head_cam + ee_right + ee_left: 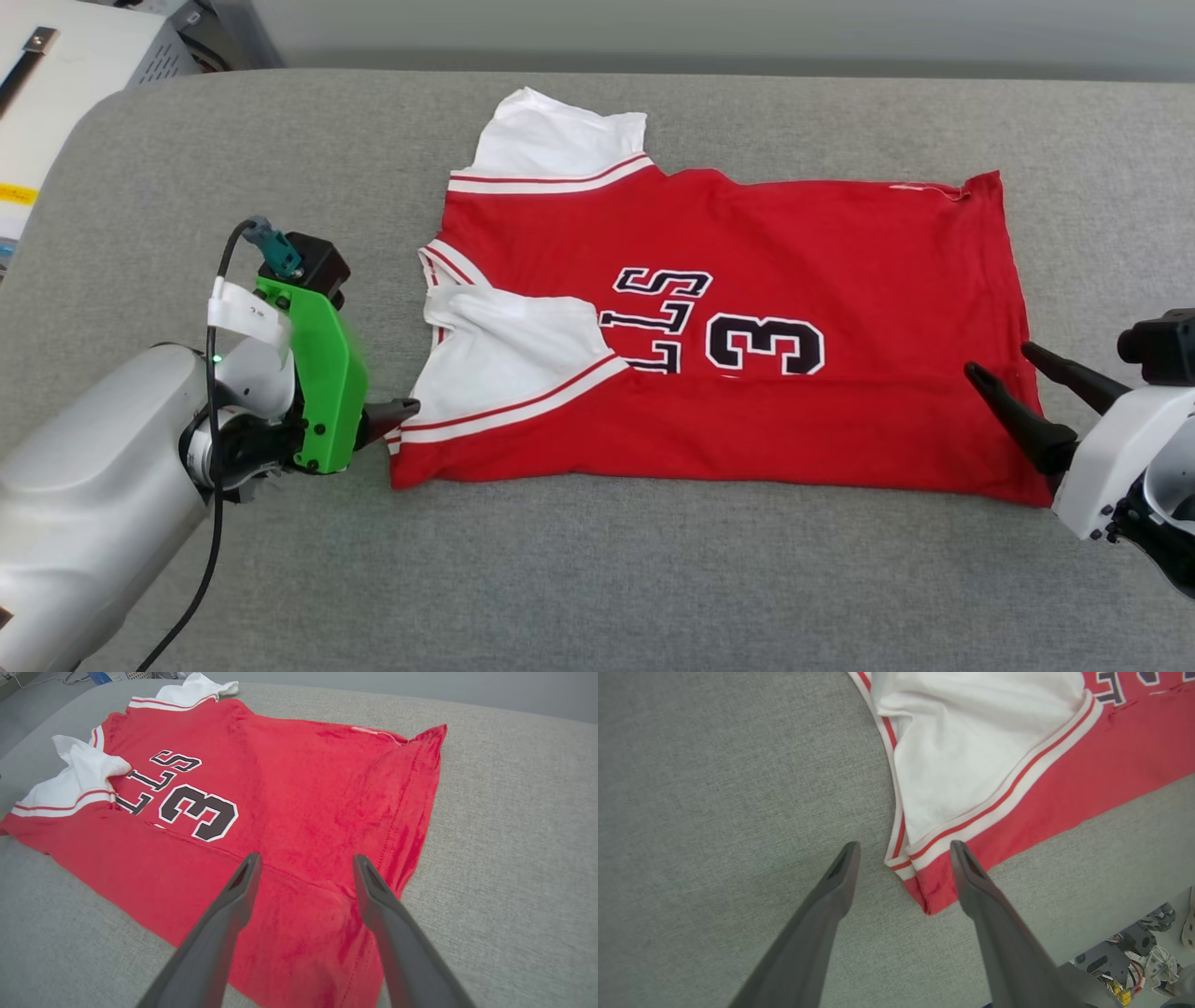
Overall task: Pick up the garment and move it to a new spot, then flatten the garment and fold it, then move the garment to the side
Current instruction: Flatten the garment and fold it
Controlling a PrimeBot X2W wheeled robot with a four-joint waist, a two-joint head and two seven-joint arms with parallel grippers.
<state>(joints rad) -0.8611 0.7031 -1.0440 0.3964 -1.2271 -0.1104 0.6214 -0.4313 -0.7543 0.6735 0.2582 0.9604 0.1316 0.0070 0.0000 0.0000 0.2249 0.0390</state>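
Note:
The garment (766, 280) should next be pinched by its striped folded corner (395, 441) with my left gripper, because the garment's wide red front lies flat on the table.
The garment (766, 280), a red shirt with white sleeves, striped trim and black lettering, lies on the grey table, its near long edge folded up over the chest print. My left gripper (406, 411) is open at the garment's near left corner (924, 891), and that corner lies between the spread fingers (843, 877). My right gripper (1004, 362) is open over the garment's near right corner (303, 924), holding nothing. One white sleeve (513, 345) lies folded onto the red front; the other sleeve (555, 140) sticks out at the far side.
The grey table (597, 579) stretches wide around the garment, with bare fabric in front and on both sides. A white cabinet (56, 84) stands beyond the table's far left corner. Robot parts and cables (1134, 956) show past the table's edge in the left wrist view.

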